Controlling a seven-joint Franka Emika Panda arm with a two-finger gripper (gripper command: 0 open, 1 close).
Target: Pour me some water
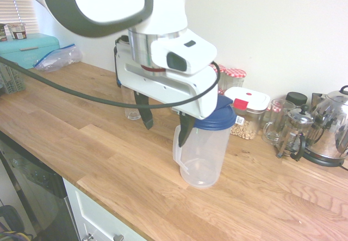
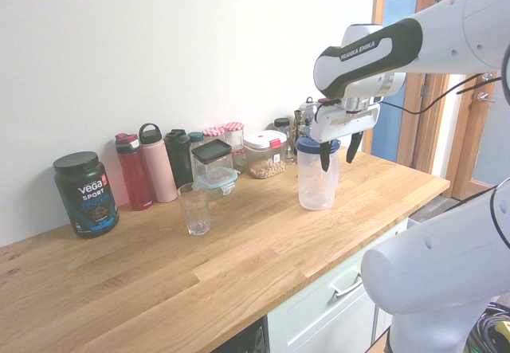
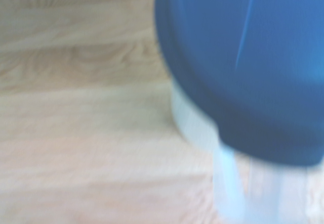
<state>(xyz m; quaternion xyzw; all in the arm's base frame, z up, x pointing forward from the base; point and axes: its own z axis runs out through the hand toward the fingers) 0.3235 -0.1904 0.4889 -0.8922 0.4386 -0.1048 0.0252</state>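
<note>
My gripper next needs to grab the pitcher by its slim clear handle [image 3: 230,183] to move it, because the pitcher's blue lid spreads too wide for my gripper's fingers.
A clear plastic pitcher [image 1: 204,154] [image 2: 317,184] with a blue lid [image 1: 217,120] [image 3: 243,67] stands upright on the wooden counter [image 1: 109,159]. My gripper [image 1: 166,122] [image 2: 337,152] hangs open at lid height, just off the pitcher's handle side, with nothing between its fingers. One dark finger [image 1: 185,131] overlaps the pitcher's upper edge in the first exterior view. An empty drinking glass [image 2: 194,208] [image 1: 130,106] stands apart on the counter, farther along toward the bottles. The wrist view shows the lid and a blurred clear handle [image 3: 228,183] from close above.
Along the wall stand a black protein tub [image 2: 85,194], several bottles [image 2: 155,166], jars and a food container with a white lid [image 1: 247,107]. A French press [image 1: 293,132] and a kettle [image 1: 331,127] sit past the pitcher. A teal box [image 1: 27,48] is at the counter's far end.
</note>
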